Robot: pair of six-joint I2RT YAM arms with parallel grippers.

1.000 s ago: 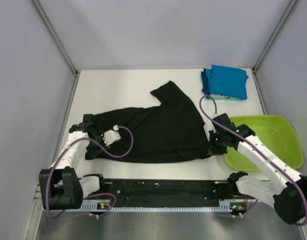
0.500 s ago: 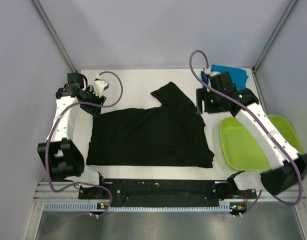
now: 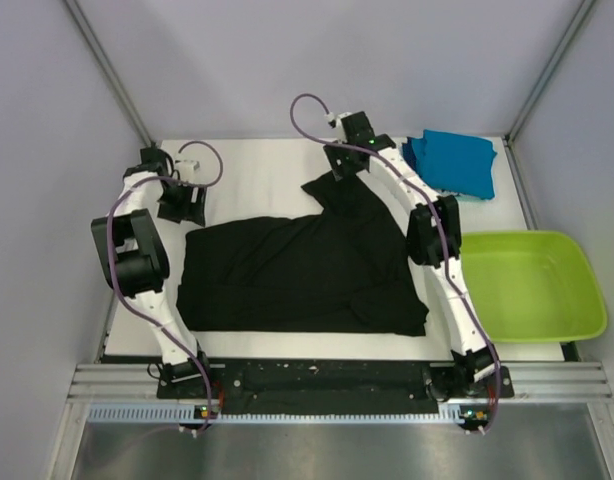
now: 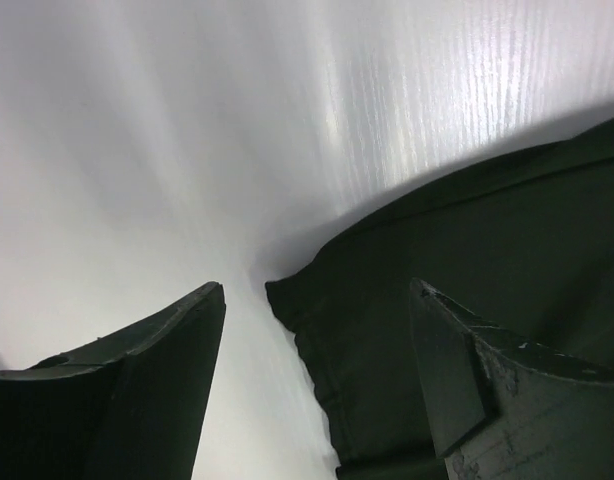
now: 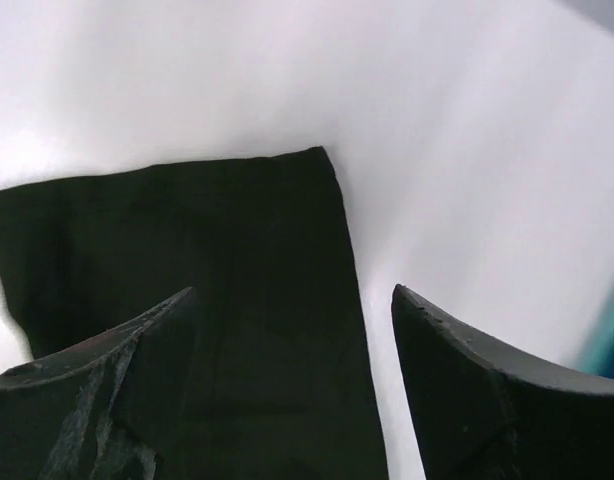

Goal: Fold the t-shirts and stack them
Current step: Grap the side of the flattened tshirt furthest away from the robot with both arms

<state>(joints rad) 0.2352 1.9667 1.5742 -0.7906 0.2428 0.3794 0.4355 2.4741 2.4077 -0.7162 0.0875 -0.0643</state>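
Note:
The side edge of the t-shirt's sleeve is between the right gripper's fingers, but they are still above the flat t-shirt, so the right gripper needs to go lower before it closes on the sleeve's edge.
A black t-shirt point(image 3: 307, 270) lies spread on the white table, one sleeve point(image 3: 337, 190) pointing to the far side. My left gripper point(image 3: 183, 208) hovers open over its far-left corner; in the left wrist view that corner point(image 4: 317, 300) sits between the open fingers of the gripper point(image 4: 315, 290), untouched. My right gripper point(image 3: 344, 170) hangs open above the far sleeve, whose straight hem point(image 5: 237, 220) shows between its fingers around the gripper point(image 5: 293, 292). Folded teal-blue t-shirts point(image 3: 452, 163) are stacked at the far right.
A lime-green tub point(image 3: 527, 285) stands at the right, beside the black shirt. Grey walls with metal posts close in the table point(image 3: 257, 165) on three sides. A sliver of teal point(image 5: 612, 350) shows at the right wrist view's edge.
Both arms swung from the shirt's near sides to its far side, and both grippers opened. The shirt now lies flatter, with a straight left edge.

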